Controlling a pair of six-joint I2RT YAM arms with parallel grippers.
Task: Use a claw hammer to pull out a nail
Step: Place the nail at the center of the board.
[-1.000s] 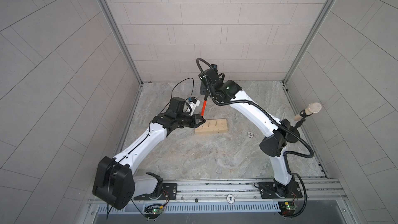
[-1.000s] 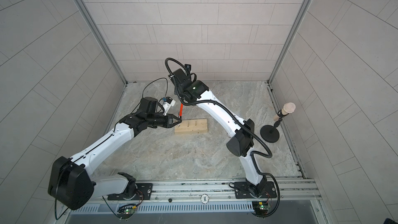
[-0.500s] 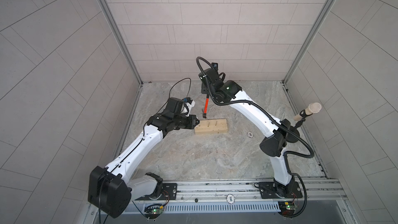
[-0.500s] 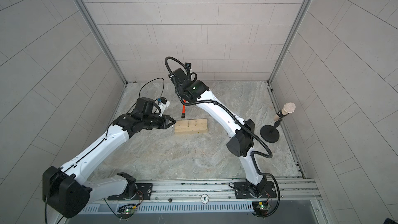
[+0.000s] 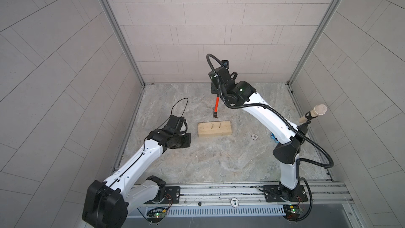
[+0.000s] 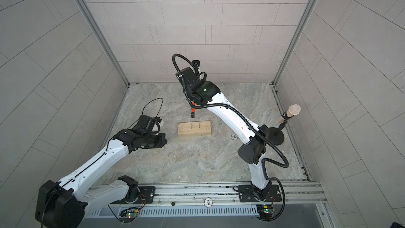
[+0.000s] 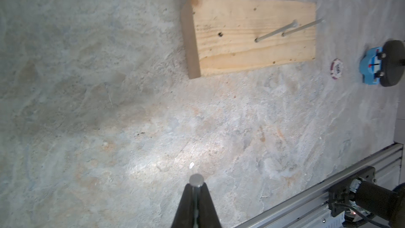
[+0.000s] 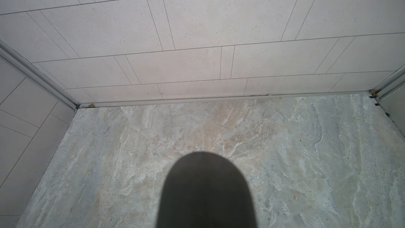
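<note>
The left gripper will keep holding the nail until it is down by the tabletop, since the nail head (image 7: 196, 180) in the gripper's fingers is high above the marble tabletop.
The claw hammer (image 5: 216, 104) hangs head down over the floor just behind the wooden block (image 5: 214, 128), orange shaft showing in both top views (image 6: 192, 112). My right gripper (image 5: 215, 91) is shut on its black handle end (image 8: 206, 194), which hides the jaws in the right wrist view. Two nails (image 7: 275, 31) stand in the block (image 7: 252, 58) beside an empty hole (image 7: 220, 33). My left gripper (image 7: 196, 187) is shut on a pulled nail (image 7: 196, 180), head outward. It hovers left of the block (image 6: 194, 128) and nearer the front, apart from it (image 5: 189, 140).
A beige microphone (image 5: 315, 112) on a black round stand (image 6: 274, 138) stands at the right wall. A poker chip (image 5: 254, 137) and a blue toy car (image 7: 370, 66) lie right of the block. The arms' mounting rail (image 5: 219, 191) runs along the front edge.
My left gripper has drawn back from the block toward the front left, carrying the nail. The hammer has shifted slightly right and away from the block's left end.
</note>
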